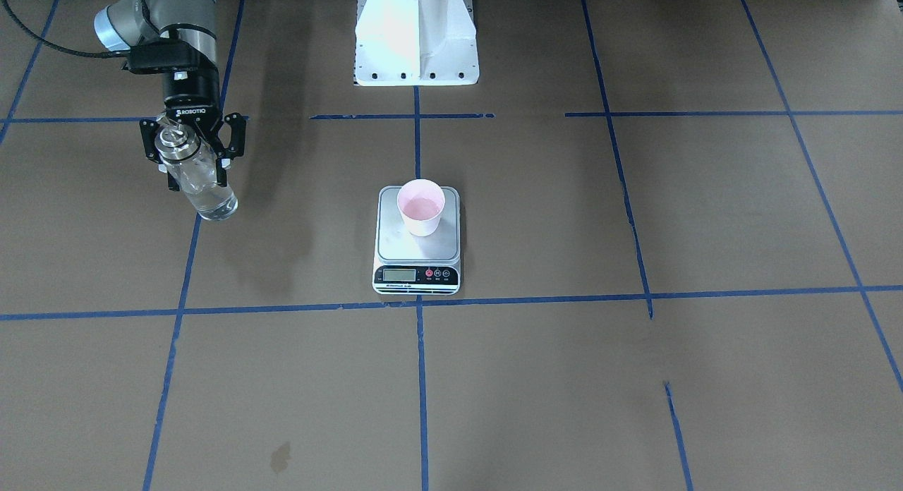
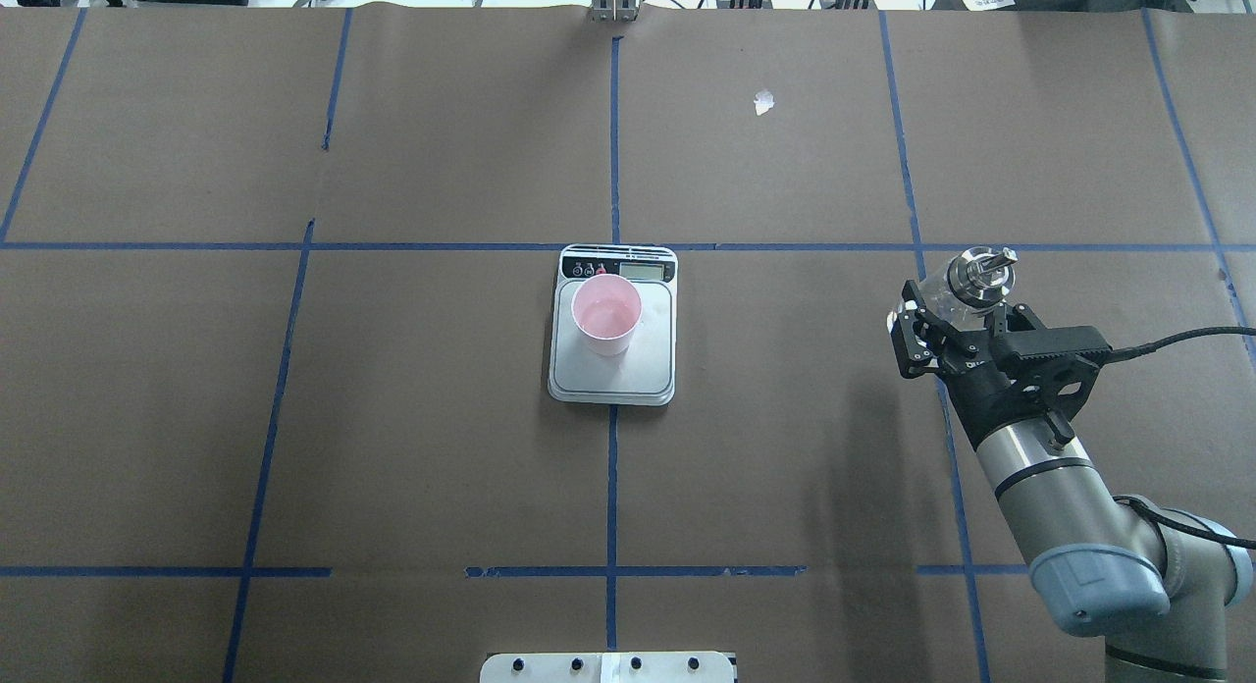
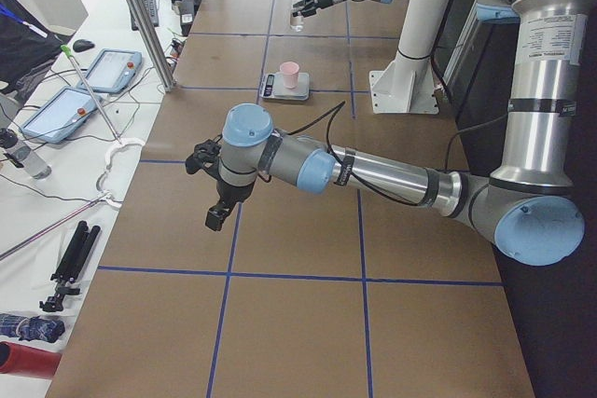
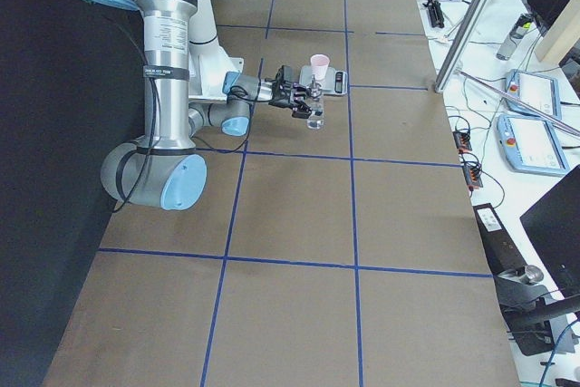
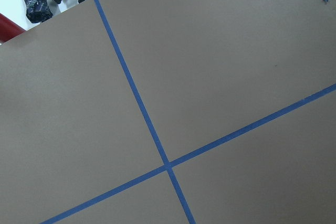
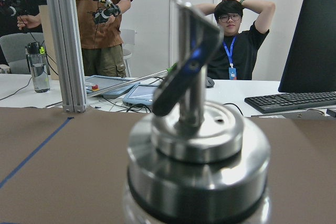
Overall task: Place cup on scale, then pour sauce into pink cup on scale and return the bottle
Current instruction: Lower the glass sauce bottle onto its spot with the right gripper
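The glass bottle [image 1: 194, 168] is back above its spot on the table, so my right gripper will lower it next and only then let go of it.
The pale pink cup [image 1: 421, 207] stands upright on the silver scale [image 1: 416, 250] at the table's middle; both also show in the overhead view, cup [image 2: 606, 313] and scale [image 2: 613, 379]. The clear glass bottle [image 1: 202, 186] with its silver spout cap [image 2: 979, 271] is held upright above the table far to the robot's right, with clear sauce low inside. My right gripper [image 1: 196, 168] reaches in from the side, its fingers closed on either side of the bottle's upper body, gripping the glass. The cap fills the right wrist view [image 6: 194, 145]. My left gripper [image 3: 215, 217] hangs open and empty over bare table.
The robot's white base [image 1: 416, 36] stands behind the scale. Blue tape lines cross the brown table. A small white scrap [image 2: 763, 102] lies on the far side. Operators and desks with monitors are beyond the table's far edge.
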Controlling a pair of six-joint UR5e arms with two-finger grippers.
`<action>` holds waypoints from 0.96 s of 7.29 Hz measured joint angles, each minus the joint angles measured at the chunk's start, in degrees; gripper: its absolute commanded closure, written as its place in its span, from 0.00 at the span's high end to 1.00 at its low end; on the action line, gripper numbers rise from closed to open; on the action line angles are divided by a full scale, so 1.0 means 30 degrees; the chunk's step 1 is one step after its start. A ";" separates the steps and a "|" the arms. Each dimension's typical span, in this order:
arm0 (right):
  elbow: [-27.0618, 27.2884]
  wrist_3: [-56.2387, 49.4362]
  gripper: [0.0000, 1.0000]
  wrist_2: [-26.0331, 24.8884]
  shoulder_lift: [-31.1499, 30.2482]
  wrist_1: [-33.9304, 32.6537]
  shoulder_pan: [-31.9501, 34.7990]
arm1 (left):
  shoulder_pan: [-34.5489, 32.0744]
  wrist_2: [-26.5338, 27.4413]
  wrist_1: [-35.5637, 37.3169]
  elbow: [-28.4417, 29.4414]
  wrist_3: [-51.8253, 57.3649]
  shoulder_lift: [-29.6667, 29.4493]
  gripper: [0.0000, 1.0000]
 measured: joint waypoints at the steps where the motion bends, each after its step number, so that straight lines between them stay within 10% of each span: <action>1: -0.0545 0.0432 0.00 0.0000 -0.0117 0.0117 -0.0016 | 0.0010 0.0012 0.0000 0.0001 -0.0020 -0.0039 1.00; 7: -0.2366 0.1682 0.00 0.0455 0.0009 0.0203 -0.0112 | 0.0041 -0.0009 0.0028 0.0007 -0.0081 -0.0255 1.00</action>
